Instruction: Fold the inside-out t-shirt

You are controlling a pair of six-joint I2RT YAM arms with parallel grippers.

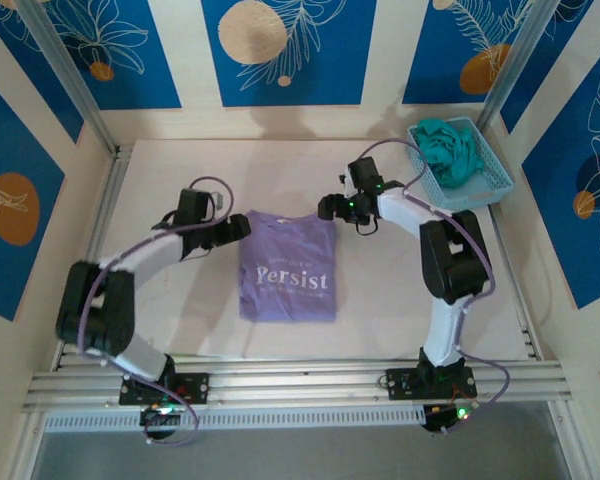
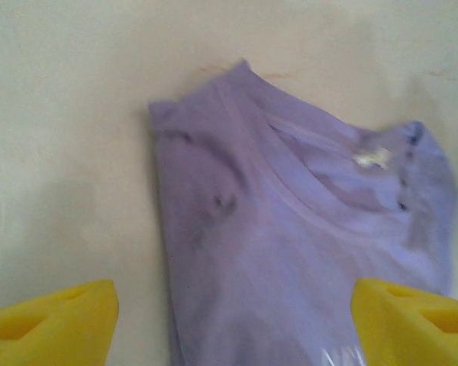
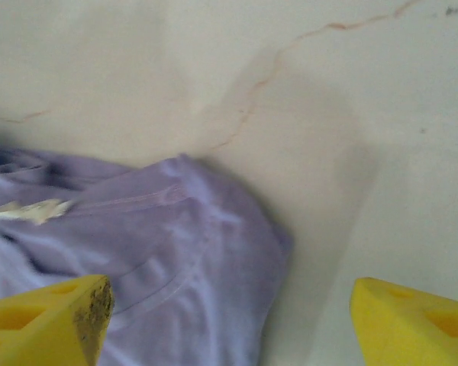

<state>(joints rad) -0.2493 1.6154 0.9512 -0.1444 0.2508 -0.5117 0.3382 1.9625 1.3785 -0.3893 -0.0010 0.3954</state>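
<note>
The robot's right gripper will next grab the t-shirt (image 1: 288, 270) by its collar-end shoulder corner (image 1: 329, 220), to match the left gripper's corner and fold the t-shirt evenly.
The right-side-out t-shirt (image 1: 288, 270) lies folded into a lavender rectangle mid-table, its white print facing up. My left gripper (image 1: 242, 230) hovers at the shirt's far-left corner, and my right gripper (image 1: 327, 208) at its far-right corner. In the left wrist view the collar end of the t-shirt (image 2: 290, 229) and its white label (image 2: 372, 158) lie flat below the left gripper (image 2: 235, 305), whose yellow fingers (image 2: 61, 320) stand wide apart with nothing between them. The right gripper (image 3: 229, 313) is open too, over the corner of the t-shirt (image 3: 175, 252) and bare table.
A light blue basket (image 1: 485, 175) holding a teal-green garment (image 1: 450, 145) sits at the far right of the white table (image 1: 160, 180). Metal frame posts and patterned walls close in the workspace on three sides.
</note>
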